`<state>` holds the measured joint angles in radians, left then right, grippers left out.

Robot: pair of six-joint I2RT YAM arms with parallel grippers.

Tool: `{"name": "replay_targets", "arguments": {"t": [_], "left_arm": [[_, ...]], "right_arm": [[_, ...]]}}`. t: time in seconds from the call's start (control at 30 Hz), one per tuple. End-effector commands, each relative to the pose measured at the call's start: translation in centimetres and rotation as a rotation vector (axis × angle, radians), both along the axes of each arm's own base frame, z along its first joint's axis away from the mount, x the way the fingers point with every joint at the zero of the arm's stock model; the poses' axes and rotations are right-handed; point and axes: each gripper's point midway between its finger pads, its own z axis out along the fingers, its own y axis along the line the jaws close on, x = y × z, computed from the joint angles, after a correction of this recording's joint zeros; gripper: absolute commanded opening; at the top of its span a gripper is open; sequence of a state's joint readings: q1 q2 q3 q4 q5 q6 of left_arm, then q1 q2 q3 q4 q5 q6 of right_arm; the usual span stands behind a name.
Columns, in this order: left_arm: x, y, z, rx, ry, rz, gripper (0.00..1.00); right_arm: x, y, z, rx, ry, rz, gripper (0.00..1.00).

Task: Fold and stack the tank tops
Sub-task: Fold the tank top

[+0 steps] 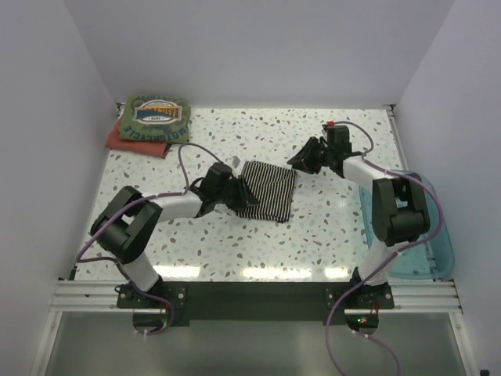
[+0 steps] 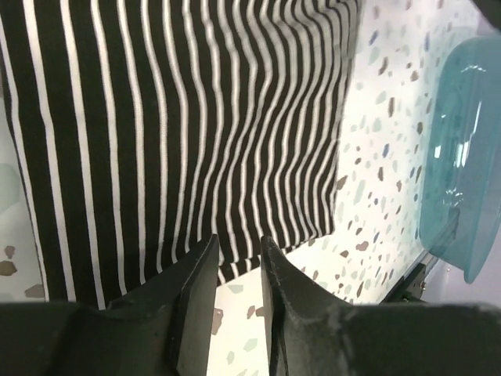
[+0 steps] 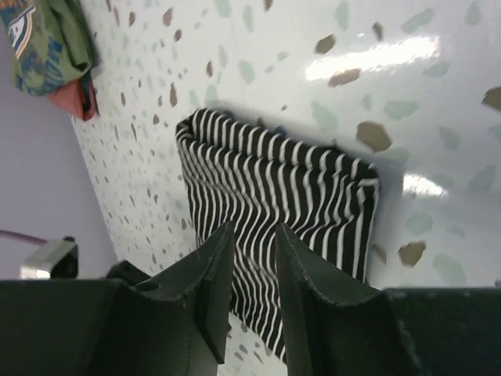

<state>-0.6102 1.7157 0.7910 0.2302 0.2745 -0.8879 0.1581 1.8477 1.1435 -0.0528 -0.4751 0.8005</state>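
I need to put the folded striped tank top on the olive stack, so next my left gripper needs to grab it by its edge [image 1: 246,199] [image 2: 237,262] nearest the stack.
The black-and-white striped tank top [image 1: 270,190] lies folded into a rectangle in the middle of the table. My left gripper [image 1: 237,193] is at its left edge, jaws slightly apart and empty. In the left wrist view the striped top [image 2: 180,117] spreads just beyond the gripper [image 2: 239,241]. My right gripper [image 1: 302,161] hovers at the top's far right corner, open and empty. In the right wrist view the striped top [image 3: 274,188] lies under the gripper [image 3: 254,229]. The olive green tank top [image 1: 156,119] lies folded on a red one [image 1: 135,144] at the back left. No mustard top shows.
A translucent blue plastic basket [image 1: 427,235] stands at the table's right edge, beside the right arm's base; it also shows in the left wrist view [image 2: 462,157]. White walls close in the left, back and right. The olive top [image 3: 39,39] shows far off in the right wrist view.
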Motion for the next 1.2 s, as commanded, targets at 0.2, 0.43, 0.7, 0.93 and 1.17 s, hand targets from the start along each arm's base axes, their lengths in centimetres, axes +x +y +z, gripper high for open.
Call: {"name": "replay_targets", "arguments": {"t": [0.2, 0.43, 0.7, 0.93, 1.17], "left_arm": [[5.9, 6.7, 3.8, 0.126, -0.139, 0.114, 0.53], [8.3, 6.1, 0.9, 0.088, -0.135, -0.071, 0.64], [7.3, 5.0, -2.4, 0.006, -0.069, -0.196, 0.68], [4.6, 6.9, -6.7, 0.119, 0.052, -0.151, 0.69], [1.8, 6.6, -10.2, 0.204, 0.143, -0.135, 0.67]], "right_arm": [[-8.2, 5.6, -1.1, -0.153, -0.009, 0.181, 0.33], [-9.9, 4.1, -5.9, -0.294, 0.078, 0.202, 0.32], [-12.0, 3.0, -8.8, -0.277, 0.124, 0.247, 0.32], [-12.7, 2.2, -11.2, -0.213, 0.181, 0.265, 0.30], [-12.3, 2.0, -12.0, -0.190, 0.194, 0.268, 0.29]]}}
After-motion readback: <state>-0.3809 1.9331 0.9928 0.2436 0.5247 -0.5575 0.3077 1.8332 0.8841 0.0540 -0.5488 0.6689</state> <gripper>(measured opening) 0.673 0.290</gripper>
